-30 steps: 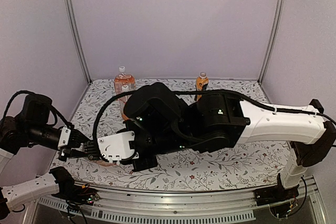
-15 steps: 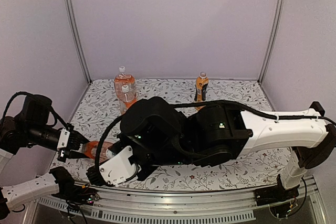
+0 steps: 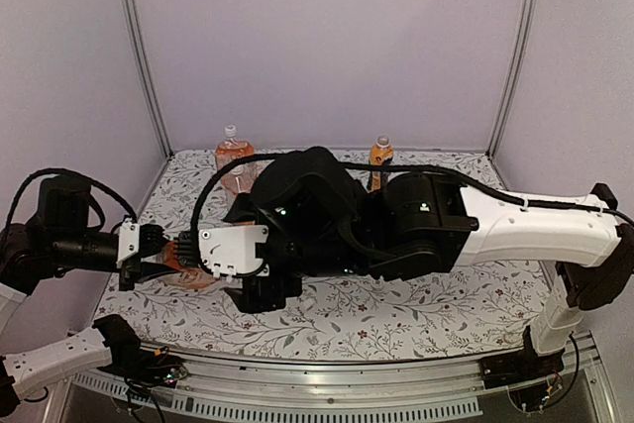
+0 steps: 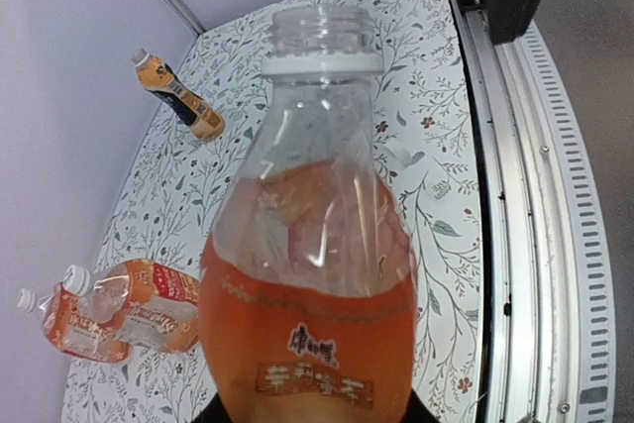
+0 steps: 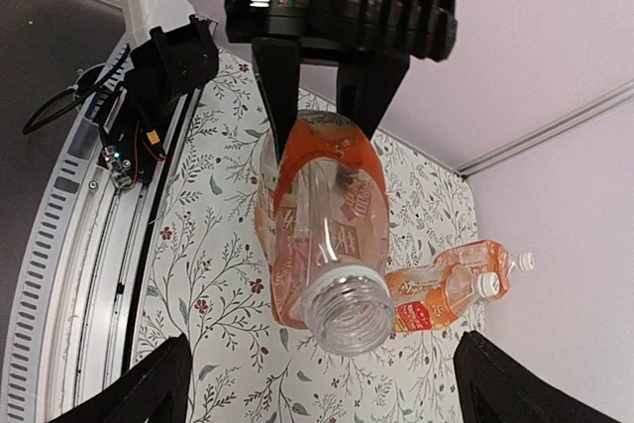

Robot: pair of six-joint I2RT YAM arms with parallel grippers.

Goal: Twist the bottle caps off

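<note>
The uncapped bottle needs its bottom free so that I can set it upright. I should next grip it by its neck (image 5: 348,304) with my right gripper, from the end with the opening.
My left gripper (image 4: 313,415) is shut on the base of a clear orange-drink bottle (image 4: 317,274) and holds it out over the table. The bottle's threaded neck (image 5: 347,312) is bare, with only a white ring under the thread. My right gripper (image 5: 317,391) faces that mouth and stands open, its fingertips (image 5: 134,391) far apart at the bottom corners, touching nothing. In the top view the left gripper (image 3: 157,257) and the bottle (image 3: 183,253) are at the table's left, against the right wrist (image 3: 235,250). A small white piece (image 4: 399,154) lies on the table beside the bottle; I cannot tell whether it is a cap.
Two red-labelled bottles (image 3: 234,154) with white bottle caps (image 3: 230,131) stand at the back left. A dark-labelled capped bottle (image 3: 380,156) stands at the back centre. The metal rail (image 4: 515,245) runs along the table's near edge. The right arm (image 3: 426,230) spans the middle.
The right gripper has opened wide and its wrist has shifted a little, close to the bottle's mouth. The left gripper has moved slightly back, keeping its hold on the bottle.
</note>
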